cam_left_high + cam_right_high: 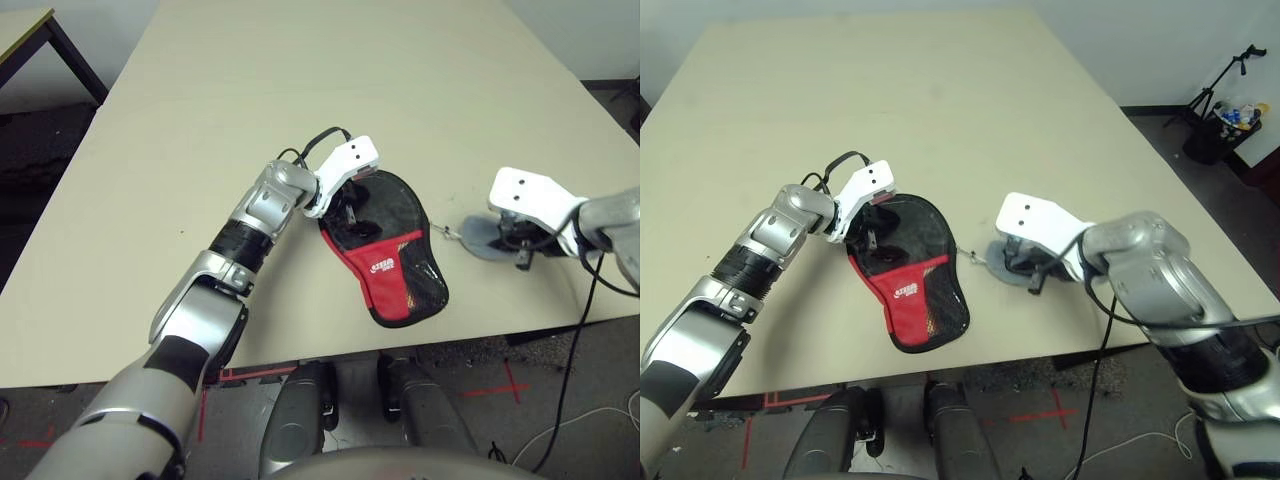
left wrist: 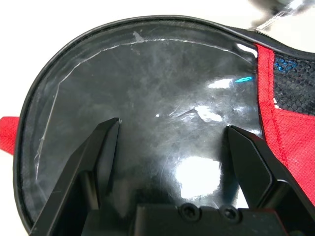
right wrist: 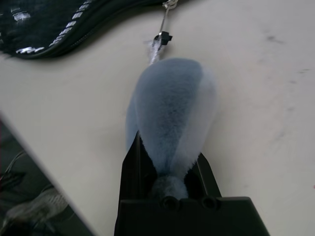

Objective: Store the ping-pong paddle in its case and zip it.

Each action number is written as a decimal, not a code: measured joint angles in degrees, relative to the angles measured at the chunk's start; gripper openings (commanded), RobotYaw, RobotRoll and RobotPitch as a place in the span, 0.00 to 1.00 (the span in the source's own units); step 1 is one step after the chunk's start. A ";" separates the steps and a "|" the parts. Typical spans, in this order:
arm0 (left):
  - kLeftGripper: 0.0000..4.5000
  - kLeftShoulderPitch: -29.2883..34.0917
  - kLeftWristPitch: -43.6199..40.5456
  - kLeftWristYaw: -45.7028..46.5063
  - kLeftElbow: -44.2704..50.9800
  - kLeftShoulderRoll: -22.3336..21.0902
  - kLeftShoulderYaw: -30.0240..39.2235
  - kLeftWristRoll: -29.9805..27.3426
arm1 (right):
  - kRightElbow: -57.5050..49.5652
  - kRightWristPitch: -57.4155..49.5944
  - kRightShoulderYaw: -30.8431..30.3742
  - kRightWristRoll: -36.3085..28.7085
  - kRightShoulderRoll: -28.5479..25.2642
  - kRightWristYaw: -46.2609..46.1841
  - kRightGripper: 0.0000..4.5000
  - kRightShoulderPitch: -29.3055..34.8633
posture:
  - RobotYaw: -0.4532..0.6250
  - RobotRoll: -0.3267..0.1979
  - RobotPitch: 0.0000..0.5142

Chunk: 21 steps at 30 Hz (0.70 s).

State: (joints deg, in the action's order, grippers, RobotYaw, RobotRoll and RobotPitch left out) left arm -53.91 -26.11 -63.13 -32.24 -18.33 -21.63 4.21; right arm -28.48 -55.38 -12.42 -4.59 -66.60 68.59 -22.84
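Note:
The zipper pull (image 1: 434,227) is short of the case's handle end (image 1: 410,310), so my right gripper needs to keep holding the grey disc until the zipper pull gets to the handle end.
The case (image 1: 395,262), black and red with a white logo, lies flat near the table's front edge. My left gripper (image 2: 172,130) presses down, open, on its clear plastic panel (image 2: 162,83), one black finger (image 2: 98,147) on each side of a glossy patch. To the right of the case, my right gripper (image 3: 167,157) is shut on a grey fuzzy disc (image 3: 170,103). A short cord joins the disc to the case's zipper pull (image 3: 167,12). The ping-pong paddle is hidden from view.
The beige table (image 1: 300,90) stretches wide and bare behind the case. Its front edge runs just below the case's handle end (image 1: 400,315). A dark side table (image 1: 30,30) stands far left. A cable (image 1: 580,330) hangs from my right arm.

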 measured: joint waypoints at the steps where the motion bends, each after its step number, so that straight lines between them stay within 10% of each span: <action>1: 1.00 -0.08 0.20 -0.09 -0.20 0.23 -0.02 -0.02 | -1.28 -0.07 0.78 -1.12 -0.91 0.02 0.06 0.97 | 0.26 0.62 0.44; 13: 1.00 -1.98 2.42 0.08 -5.00 0.78 0.78 0.16 | -8.82 -3.90 5.51 -11.81 -7.59 1.49 0.06 9.30 | 0.25 0.62 0.45; 21: 1.00 2.42 -1.00 4.45 3.34 -0.21 10.11 -5.51 | 9.66 -11.44 12.44 -19.83 2.85 -2.50 0.66 -5.17 | 0.30 0.62 0.42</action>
State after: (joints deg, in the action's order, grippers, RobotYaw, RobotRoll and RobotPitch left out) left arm -51.49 -27.11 -58.68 -28.91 -18.54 -11.51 -1.30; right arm -18.82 -66.82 0.02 -24.42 -63.75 66.09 -28.01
